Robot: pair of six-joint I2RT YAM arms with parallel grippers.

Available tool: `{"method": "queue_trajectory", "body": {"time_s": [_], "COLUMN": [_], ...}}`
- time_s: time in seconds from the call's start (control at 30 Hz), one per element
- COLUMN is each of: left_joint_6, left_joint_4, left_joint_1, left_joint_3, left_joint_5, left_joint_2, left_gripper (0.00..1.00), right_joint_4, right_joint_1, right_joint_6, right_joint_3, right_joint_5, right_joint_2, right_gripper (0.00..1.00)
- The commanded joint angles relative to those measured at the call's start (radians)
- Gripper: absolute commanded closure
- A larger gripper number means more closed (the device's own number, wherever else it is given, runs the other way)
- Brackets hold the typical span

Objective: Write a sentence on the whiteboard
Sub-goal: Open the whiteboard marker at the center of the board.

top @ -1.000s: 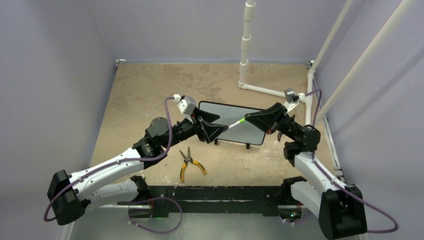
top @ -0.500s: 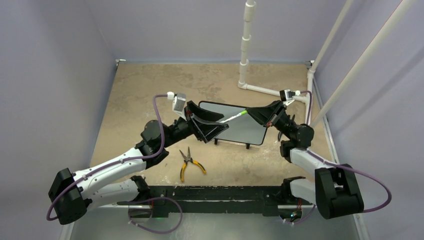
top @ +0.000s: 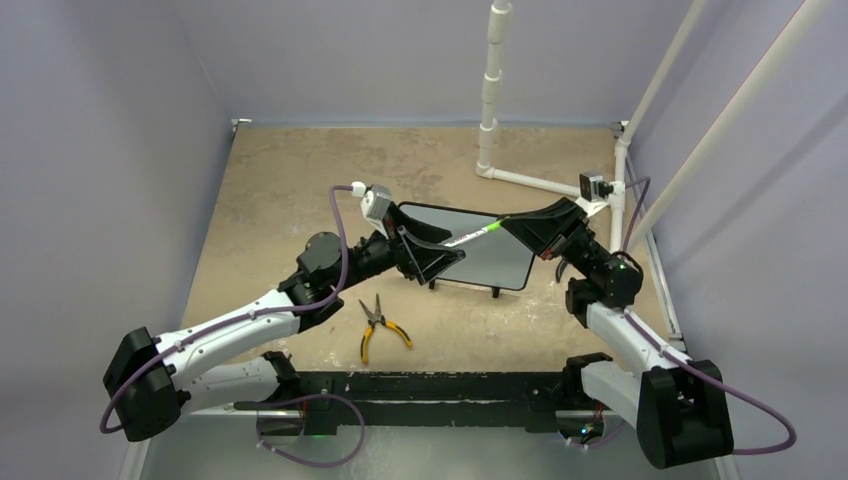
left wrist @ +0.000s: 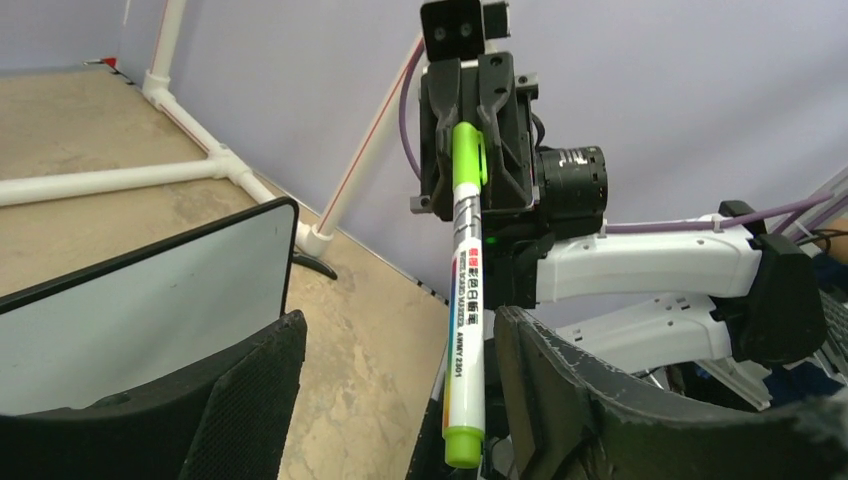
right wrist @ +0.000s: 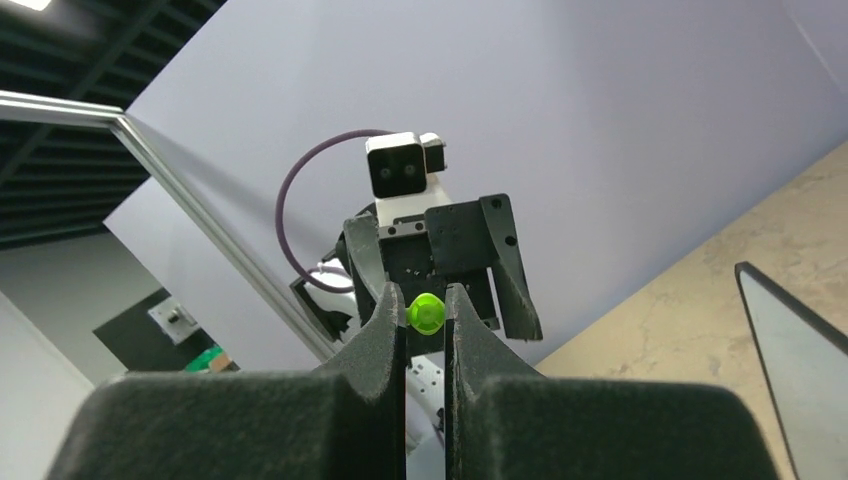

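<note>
My left gripper grips the marker's white body (top: 457,241) next, away from the marker's green end with the cap. Then the cap is free to come off for writing.
The whiteboard (top: 500,262) stands upright on its little feet mid-table; its grey face also shows in the left wrist view (left wrist: 150,300) and the right wrist view (right wrist: 800,370). The sentence is not visible on it in any view. A white marker with green ends (top: 478,235) hangs in the air in front of the board. My right gripper (top: 510,228) is shut on its green capped end (right wrist: 427,313). My left gripper (left wrist: 400,330) is open, and the marker's body (left wrist: 465,300) passes between the fingers, near the right one, untouched.
Yellow-handled pliers (top: 380,325) lie on the table in front of the board. A white pipe frame (top: 490,100) rises at the back right, with slanted poles along the right edge. Purple walls close in the table on three sides.
The left jaws have stayed open around the marker. Both arms shifted slightly, first left and then back right, the marker staying in the right gripper.
</note>
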Motion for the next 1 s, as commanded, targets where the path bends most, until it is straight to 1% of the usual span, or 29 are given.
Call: {"method": "queue_trajectory", "body": {"time_s": [0.0,0.1,0.17,0.27,0.5,0.63,0.67,0.73,0.87,0.97], "left_joint_6": [0.016,0.017,0.016,-0.005,-0.051,-0.060,-0.064,-0.072,-0.088,-0.097], "left_joint_4": [0.046,0.045,0.038,0.076,0.188,0.192,0.191,0.193,0.216,0.226], "left_joint_1": [0.004,0.003,0.003,0.004,0.004,0.003,0.003,0.003,0.003,0.003], "left_joint_3": [0.042,0.047,0.057,0.057,0.040,0.038,0.037,0.037,0.032,0.032], "left_joint_5": [0.083,0.101,0.114,0.140,0.127,0.110,0.107,0.108,0.108,0.101], "left_joint_2": [0.012,0.018,0.029,0.046,0.051,0.044,0.045,0.050,0.056,0.059], "left_gripper": [0.32,0.37,0.42,0.45,0.43,0.41,0.41,0.46,0.48,0.55], "right_joint_4": [0.185,0.084,0.009,-0.039,-0.062,-0.067,-0.067,-0.066,-0.066,-0.076], "right_joint_1": [0.007,0.008,0.009,0.011,0.018,0.020,0.019,0.020,0.023,0.024], "right_joint_6": [-0.090,-0.145,-0.191,-0.219,-0.232,-0.238,-0.239,-0.241,-0.246,-0.253], "right_joint_3": [0.050,0.070,0.083,0.095,0.092,0.084,0.083,0.082,0.080,0.075], "right_joint_5": [-0.006,-0.020,-0.027,-0.029,-0.034,-0.034,-0.033,-0.031,-0.028,-0.025], "right_joint_2": [-0.012,-0.028,-0.045,-0.063,-0.057,-0.055,-0.054,-0.054,-0.052,-0.057], "right_gripper": [1.00,1.00,1.00,1.00,1.00,1.00,1.00,1.00,1.00,1.00]}}
